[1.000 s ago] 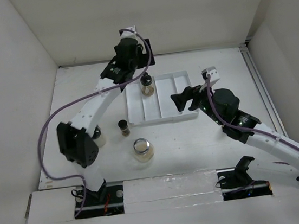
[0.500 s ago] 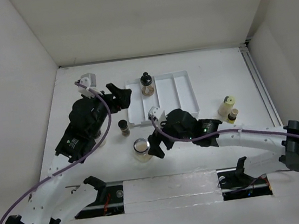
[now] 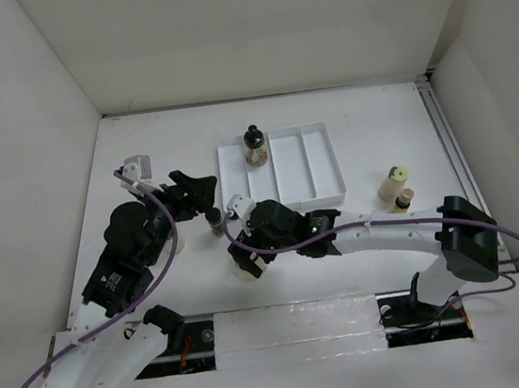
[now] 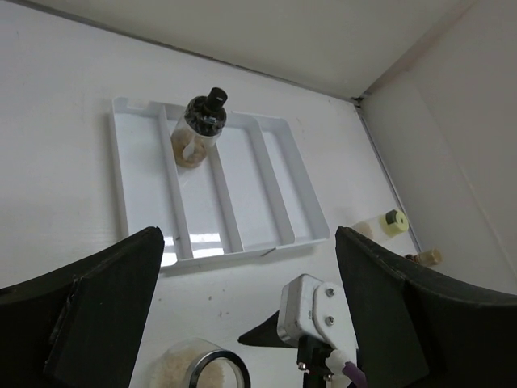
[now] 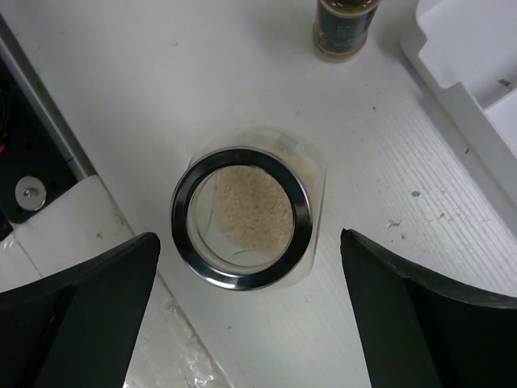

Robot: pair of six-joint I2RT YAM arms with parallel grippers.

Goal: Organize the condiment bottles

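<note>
The silver-lidded jar (image 3: 241, 272) needs its base free to stand in the tray, so the right gripper needs to grab it by its lid next.
A clear silver-lidded jar (image 5: 241, 218) of pale grains stands on the table near the front edge. My right gripper (image 5: 250, 315) is open and hangs over it with a finger on each side, not touching; from above the gripper (image 3: 247, 260) covers most of the jar (image 3: 241, 272). A slim brown spice bottle (image 3: 214, 220) stands just behind it. My left gripper (image 3: 198, 189) is open and empty, left of the white tray (image 3: 308, 164). A round black-capped jar (image 3: 254, 145) stands in the tray's second compartment from the left. A cream squeeze bottle (image 3: 393, 182) and a small amber bottle (image 3: 405, 199) stand at the right.
The tray (image 4: 266, 174) has four long compartments; the two on the right hold nothing. The right arm stretches across the table's front. Walls close in the back and both sides. A metal rail with clear tape runs along the front edge (image 3: 285, 321).
My right gripper moved left and nearer until it hangs over the silver-lidded jar. My left arm drew back from the tray toward the left front. No bottle has moved.
</note>
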